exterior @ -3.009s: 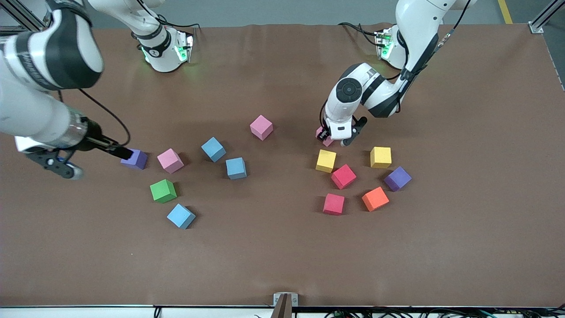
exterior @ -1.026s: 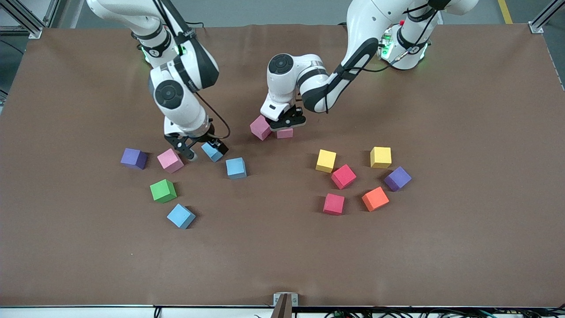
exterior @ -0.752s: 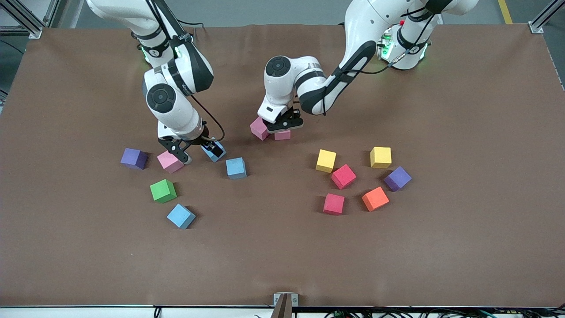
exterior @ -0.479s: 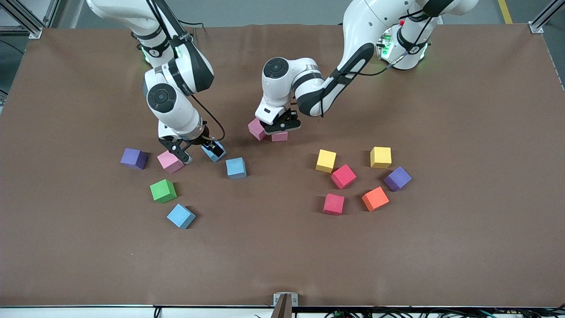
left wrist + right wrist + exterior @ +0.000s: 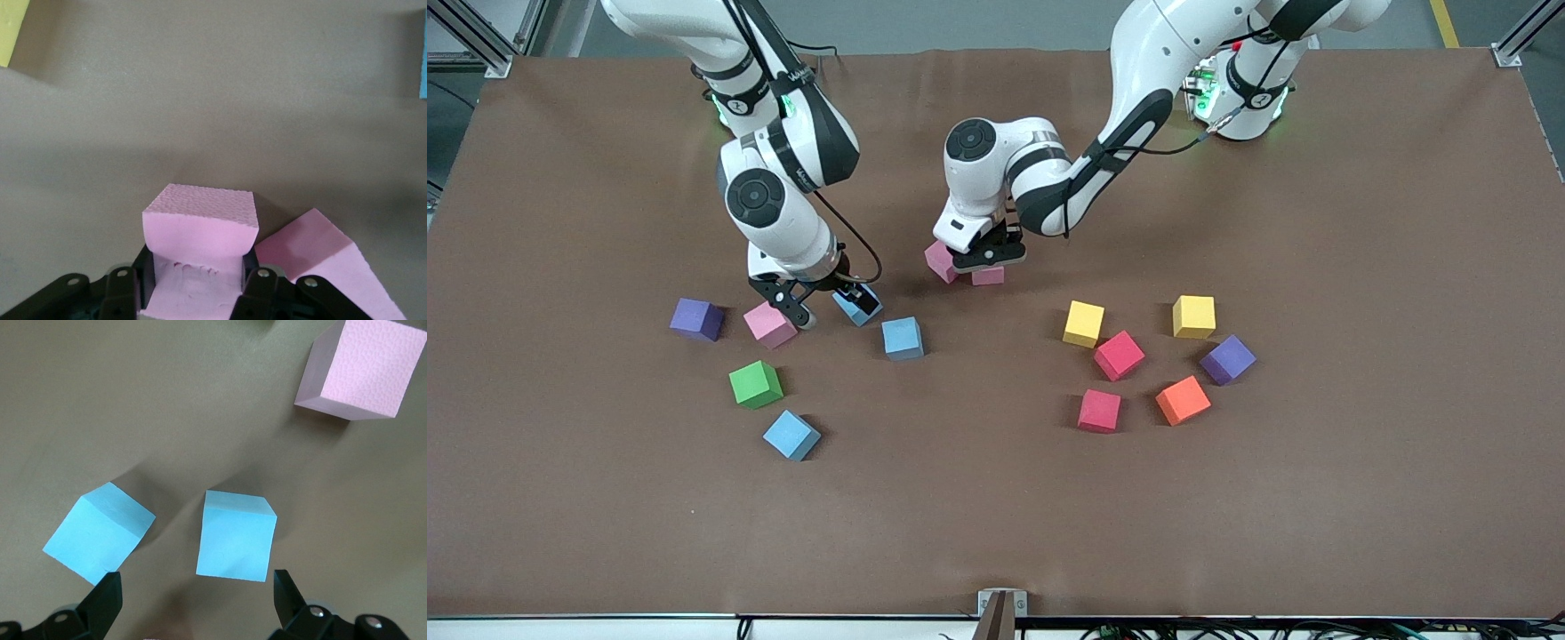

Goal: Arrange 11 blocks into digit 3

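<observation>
My left gripper should open now, since the lower edge of the pink block is resting on the tabletop and the block would stay standing.
My left gripper is shut on a pink block low at the table's middle, against a second pink block. In the left wrist view my left gripper pinches that block, and the other pink one touches its corner. My right gripper is open between a pale pink block and a light blue block. The right wrist view shows my right gripper open, two light blue blocks and a pink one. No digit figure stands.
Toward the right arm's end lie a purple, a green and two more light blue blocks. Toward the left arm's end lie two yellow, two red, an orange and a purple block.
My left gripper carried its pink block to the second pink block and nudged both toward the right arm's end. My right gripper came from the purple block to between the pale pink and light blue blocks.
</observation>
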`<state>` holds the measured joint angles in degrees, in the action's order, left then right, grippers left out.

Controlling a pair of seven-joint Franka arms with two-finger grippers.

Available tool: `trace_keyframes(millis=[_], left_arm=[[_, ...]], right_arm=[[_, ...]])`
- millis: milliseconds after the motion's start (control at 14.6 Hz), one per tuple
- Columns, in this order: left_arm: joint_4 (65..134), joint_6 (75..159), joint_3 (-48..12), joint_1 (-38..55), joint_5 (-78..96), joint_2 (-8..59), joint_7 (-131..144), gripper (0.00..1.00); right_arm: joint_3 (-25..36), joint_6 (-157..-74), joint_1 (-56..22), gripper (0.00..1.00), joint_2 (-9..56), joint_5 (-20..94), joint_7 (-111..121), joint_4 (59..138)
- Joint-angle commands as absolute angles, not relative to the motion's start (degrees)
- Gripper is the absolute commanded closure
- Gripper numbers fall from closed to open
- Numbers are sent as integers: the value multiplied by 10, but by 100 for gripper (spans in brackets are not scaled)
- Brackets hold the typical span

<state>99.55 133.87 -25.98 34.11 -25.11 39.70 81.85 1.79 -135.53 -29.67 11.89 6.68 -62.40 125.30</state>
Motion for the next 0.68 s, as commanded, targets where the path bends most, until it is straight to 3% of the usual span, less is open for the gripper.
trace_keyframes(millis=[0, 274, 342, 410, 479, 616], left_arm=[[989, 1316, -257, 348, -258, 415, 798, 70], [989, 1293, -258, 347, -256, 413, 785, 64], [989, 1293, -259, 347, -255, 412, 786, 47], [986, 1290, -260, 347, -253, 411, 786, 20], [984, 1282, -260, 346, -253, 410, 786, 1], [983, 1276, -261, 345, -239, 401, 785, 0]], right_arm=[[15, -1373, -304, 0, 115, 107, -617, 1265], [15, -1374, -312, 0, 115, 126, -623, 1265], [15, -1374, -312, 0, 117, 126, -627, 1265], [15, -1373, -314, 0, 122, 126, -634, 1264], [15, -1373, -319, 0, 126, 126, -648, 1261], [15, -1373, -335, 0, 137, 126, -666, 1251]])
